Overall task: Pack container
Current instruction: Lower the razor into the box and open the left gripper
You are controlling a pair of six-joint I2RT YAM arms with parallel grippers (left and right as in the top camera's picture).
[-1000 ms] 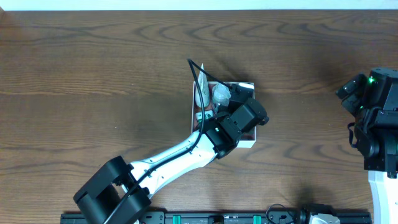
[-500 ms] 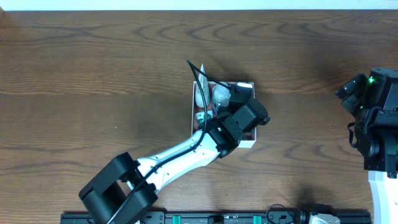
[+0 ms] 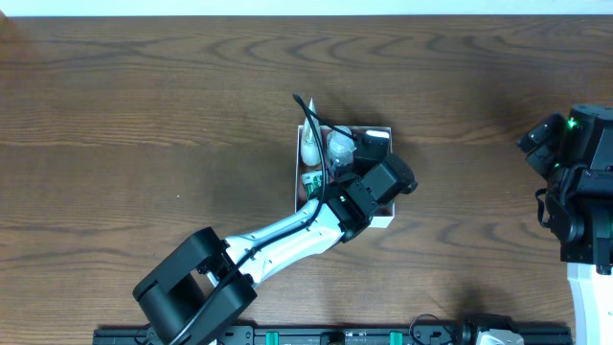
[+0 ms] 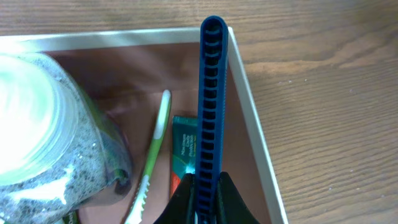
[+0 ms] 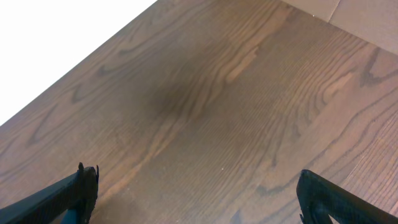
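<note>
I am holding the blue razor's lower end (image 4: 208,165) in my fingers over the container's pink-brown bottom, inside the container's sides, so my left gripper will release the blue razor.
The container (image 3: 383,219), a square white-walled box with a pink-brown floor (image 4: 186,68), sits mid-table. My left gripper (image 4: 204,202) is shut on a blue razor (image 4: 209,99) that stands upright over the box's right side. Inside lie a clear speckled bottle (image 4: 43,130), a green-white toothbrush (image 4: 155,143) and a small teal-red tube (image 4: 182,152). In the overhead view the left arm (image 3: 378,182) covers much of the box. My right gripper (image 5: 196,193) is open and empty over bare table at the far right.
Dark wood table (image 3: 144,115) all around the box. The right arm's wrist and gripper hang at the right edge. A black rail (image 3: 335,335) runs along the front edge.
The left arm has shifted slightly to the right over the box, still holding the razor. The right arm has not moved.
</note>
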